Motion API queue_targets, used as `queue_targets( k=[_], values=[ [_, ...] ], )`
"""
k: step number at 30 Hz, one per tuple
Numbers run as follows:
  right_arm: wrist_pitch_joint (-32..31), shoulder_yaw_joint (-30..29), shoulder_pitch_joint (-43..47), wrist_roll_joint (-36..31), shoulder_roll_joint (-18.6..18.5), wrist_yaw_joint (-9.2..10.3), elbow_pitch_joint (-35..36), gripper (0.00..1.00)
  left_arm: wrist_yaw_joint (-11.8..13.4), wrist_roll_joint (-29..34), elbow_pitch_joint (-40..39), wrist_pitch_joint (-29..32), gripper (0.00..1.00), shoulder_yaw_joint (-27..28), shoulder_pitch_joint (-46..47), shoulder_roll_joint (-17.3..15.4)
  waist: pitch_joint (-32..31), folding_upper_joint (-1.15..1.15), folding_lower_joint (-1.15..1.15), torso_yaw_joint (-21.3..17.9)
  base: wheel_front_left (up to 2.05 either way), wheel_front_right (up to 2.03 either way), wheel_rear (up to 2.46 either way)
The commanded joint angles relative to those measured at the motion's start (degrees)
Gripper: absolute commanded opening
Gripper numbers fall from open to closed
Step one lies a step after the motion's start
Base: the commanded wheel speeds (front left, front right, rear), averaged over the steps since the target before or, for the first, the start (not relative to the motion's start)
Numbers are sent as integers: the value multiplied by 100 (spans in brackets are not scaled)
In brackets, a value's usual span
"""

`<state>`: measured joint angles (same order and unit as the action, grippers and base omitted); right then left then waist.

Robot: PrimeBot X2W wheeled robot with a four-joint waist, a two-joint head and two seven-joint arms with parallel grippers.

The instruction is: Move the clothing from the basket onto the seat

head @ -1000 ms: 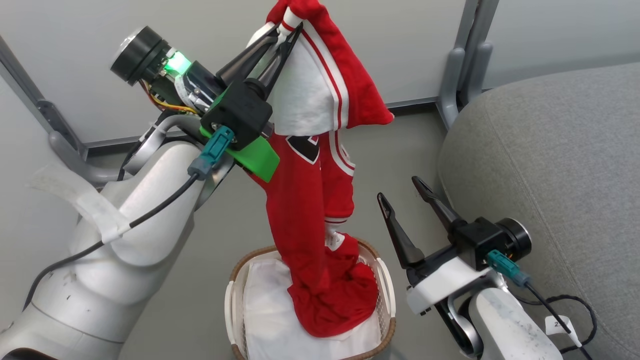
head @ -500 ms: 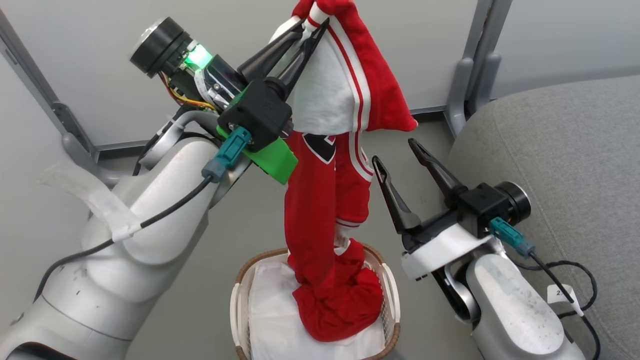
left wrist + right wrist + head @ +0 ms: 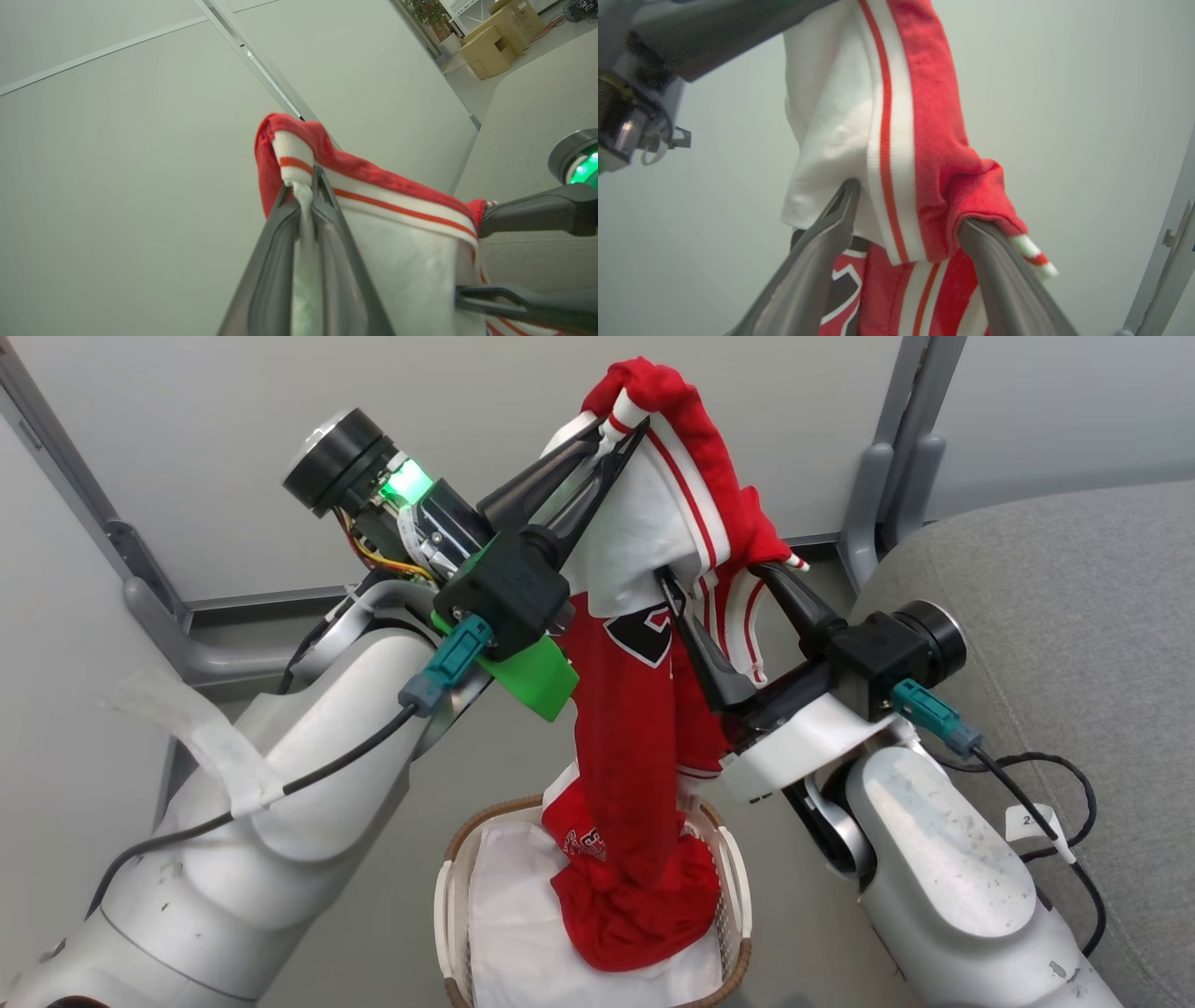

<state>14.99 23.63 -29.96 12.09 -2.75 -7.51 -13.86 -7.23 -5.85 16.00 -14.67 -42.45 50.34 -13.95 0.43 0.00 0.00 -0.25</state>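
My right gripper grips the red clothing by its striped edge (image 3: 717,560) next, to carry it onto the seat (image 3: 1055,616).
The red clothing (image 3: 644,728) with white trim hangs in a long column. My left gripper (image 3: 621,425) is shut on its top edge, high above the basket (image 3: 450,887). Another red garment still lies bunched in the basket on the white liner. My right gripper (image 3: 714,574) is open, its two fingers straddling the folded white-and-red part just below the left gripper. In the right wrist view the fabric (image 3: 924,140) sits between the spread fingers of that gripper (image 3: 908,205). In the left wrist view the left gripper (image 3: 303,186) pinches a white striped hem (image 3: 373,186). The grey seat (image 3: 1055,616) lies to the right.
A pale partition wall with grey metal posts (image 3: 882,476) stands behind the basket. A black cable (image 3: 1074,821) with a white tag trails by the seat's edge beside my right forearm. Grey floor surrounds the basket.
My right gripper has risen up and left from beside the basket, and its open fingers now enclose the hanging garment's upper fold. The left gripper keeps its grip. The head view has shifted.
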Motion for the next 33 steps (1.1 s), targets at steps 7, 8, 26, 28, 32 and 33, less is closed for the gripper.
queue_targets(
  k=[7, 8, 26, 28, 32, 33],
  values=[
    [29, -67, -161, 219, -23, 4, -375, 0, 87, -128, -77, -22, 0, -13, -259, -47, 22, 0, 0, 25, 0, 0, 0],
    [29, -73, -167, 237, -23, 4, -411, 0, 94, -157, -77, -21, 0, -10, -294, -63, 29, 0, 0, 29, 0, 0, 0],
    [30, -407, -249, -73, -23, 4, -368, 0, 541, -775, -133, -48, 100, 275, -1545, -65, 198, 0, 0, 49, 0, 0, 0],
    [30, -451, -243, -144, -23, 4, -371, 0, 587, -825, -171, -51, 100, 289, -1746, -15, 212, 0, 0, 49, 0, 0, 0],
    [30, -551, -188, -283, -22, 4, -368, 0, 639, -880, -236, -47, 100, 322, -2145, 78, 239, 0, 0, 39, 0, 0, 0],
    [30, -581, -163, -313, -22, 4, -372, 0, 649, -881, -252, -48, 100, 334, -2247, 104, 243, 0, 0, 33, 0, 0, 0]
  ],
)
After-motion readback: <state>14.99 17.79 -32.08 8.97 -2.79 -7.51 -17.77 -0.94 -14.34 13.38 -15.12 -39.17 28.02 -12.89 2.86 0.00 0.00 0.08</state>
